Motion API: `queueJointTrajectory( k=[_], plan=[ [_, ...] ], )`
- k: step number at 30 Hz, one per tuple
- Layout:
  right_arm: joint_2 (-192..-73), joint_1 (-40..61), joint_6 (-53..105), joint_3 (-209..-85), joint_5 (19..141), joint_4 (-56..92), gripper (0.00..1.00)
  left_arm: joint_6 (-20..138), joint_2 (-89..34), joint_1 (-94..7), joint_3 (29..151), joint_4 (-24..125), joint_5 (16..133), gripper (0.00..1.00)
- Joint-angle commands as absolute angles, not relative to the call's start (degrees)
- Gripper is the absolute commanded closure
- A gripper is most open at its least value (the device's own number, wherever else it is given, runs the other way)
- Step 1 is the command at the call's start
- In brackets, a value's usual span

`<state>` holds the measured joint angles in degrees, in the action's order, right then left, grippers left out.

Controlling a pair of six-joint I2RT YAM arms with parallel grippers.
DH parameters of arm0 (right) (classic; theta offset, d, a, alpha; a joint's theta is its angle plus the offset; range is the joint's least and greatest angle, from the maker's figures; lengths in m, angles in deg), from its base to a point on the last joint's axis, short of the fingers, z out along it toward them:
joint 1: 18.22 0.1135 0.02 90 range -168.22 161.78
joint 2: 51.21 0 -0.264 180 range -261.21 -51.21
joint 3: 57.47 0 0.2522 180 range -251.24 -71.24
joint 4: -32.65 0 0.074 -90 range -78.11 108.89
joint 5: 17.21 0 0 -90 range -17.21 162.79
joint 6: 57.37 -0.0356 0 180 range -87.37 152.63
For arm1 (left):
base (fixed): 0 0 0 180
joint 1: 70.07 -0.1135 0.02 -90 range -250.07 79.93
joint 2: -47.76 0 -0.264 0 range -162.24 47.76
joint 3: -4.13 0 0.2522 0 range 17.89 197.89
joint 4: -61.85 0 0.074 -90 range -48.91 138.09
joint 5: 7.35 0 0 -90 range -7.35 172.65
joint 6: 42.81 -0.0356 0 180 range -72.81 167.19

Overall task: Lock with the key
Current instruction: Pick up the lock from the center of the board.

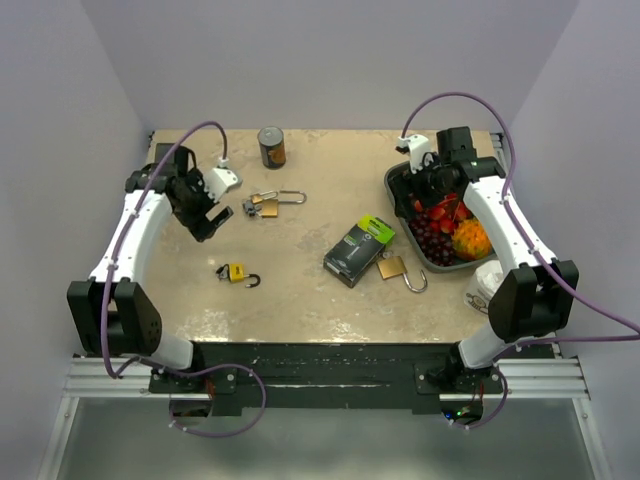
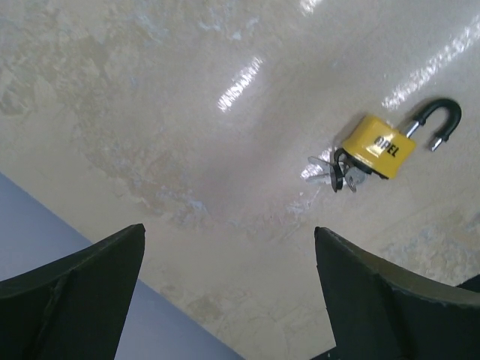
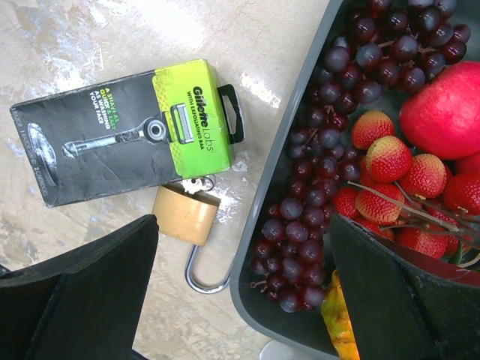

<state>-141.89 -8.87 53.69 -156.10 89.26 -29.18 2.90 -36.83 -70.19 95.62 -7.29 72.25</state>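
I need to grab the yellow padlock's body by its narrow sides with my left gripper next, leaving the open shackle [image 2: 439,120] and keys free, to hand the padlock over for locking.
A yellow padlock [image 2: 379,146] lies on the beige table with its black shackle [image 2: 439,120] swung open and keys [image 2: 334,174] in its base; it also shows in the top view [image 1: 235,272]. My left gripper [image 2: 229,247] is open and empty, above bare table to the padlock's upper left [image 1: 205,215]. A brass padlock [image 3: 184,214] with keys lies with its shackle open beside a razor box [image 3: 112,135]. A third padlock with keys [image 1: 268,204] lies near the left gripper. My right gripper [image 3: 244,225] is open and empty over the tray's rim.
A grey tray [image 3: 259,247] at the right holds grapes, strawberries and other fruit [image 1: 445,225]. A can [image 1: 272,147] stands at the back. A white object [image 1: 485,285] sits near the tray's front. The table's left edge [image 2: 112,247] runs under my left gripper.
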Motion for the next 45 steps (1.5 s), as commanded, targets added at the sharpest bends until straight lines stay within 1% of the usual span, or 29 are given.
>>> queueJointTrajectory(
  k=[1,2,6,9,12,20,30,31,33,34,39,43,45],
  plan=[
    [-141.3,-8.37,53.81,-158.25,91.42,-29.1,0.01,-4.3,-37.93,-67.61,91.81,-11.94,79.65,0.01],
    [-141.39,-8.37,53.81,-158.33,91.51,-29.18,0.01,-4.66,-38.02,-67.52,91.2,-12.03,81.14,0.01],
    [-141.83,-8.2,53.55,-158.16,91.34,-29.1,0.01,-5.54,-38.19,-66.3,88.91,-12.64,79.93,0.02],
    [-142.09,-8.02,53.55,-157.72,90.99,-28.92,0.01,-5.63,-38.37,-62.96,86.1,-12.56,78.78,0.05],
    [-142.36,-7.85,53.46,-157.63,90.72,-28.92,0.01,-5.89,-37.32,-60.32,82.15,-9.23,76.94,0.07],
    [-143.59,-7.84,51.35,-159.48,90.11,-28.39,0.01,-1.86,-39.77,-51.45,77.92,-2.46,80.36,0.15],
    [-143.68,-7.76,50.04,-158.86,88.61,-27.6,0.01,2.02,-43.29,-47.22,73.62,3.61,82.65,0.21],
    [-143.68,-7.76,50.12,-158.86,88.61,-27.52,0.01,2.36,-43.73,-46.96,73.18,4.74,84.82,0.24],
    [-143.68,-7.84,50.04,-158.86,88.35,-27.69,0.01,3.16,-44.17,-46.43,72.3,5.81,85.72,0.26],
    [-143.76,-7.84,50.04,-158.78,88.17,-27.69,0.01,3.42,-44.6,-46.34,72.03,6.59,86.42,0.29],
    [-143.76,-7.84,50.04,-158.6,87.64,-27.6,0.01,4.48,-45.49,-45.99,70.63,8.27,87.65,0.35],
    [-143.94,-7.76,49.86,-158.77,87.56,-27.52,0.01,5.97,-46.63,-45.99,70.01,9.68,89.58,0.38],
    [-144.03,-7.84,49.86,-158.95,87.56,-27.69,0.01,7.2,-47.15,-45.99,70.1,9.94,90.03,0.43]
  ],
)
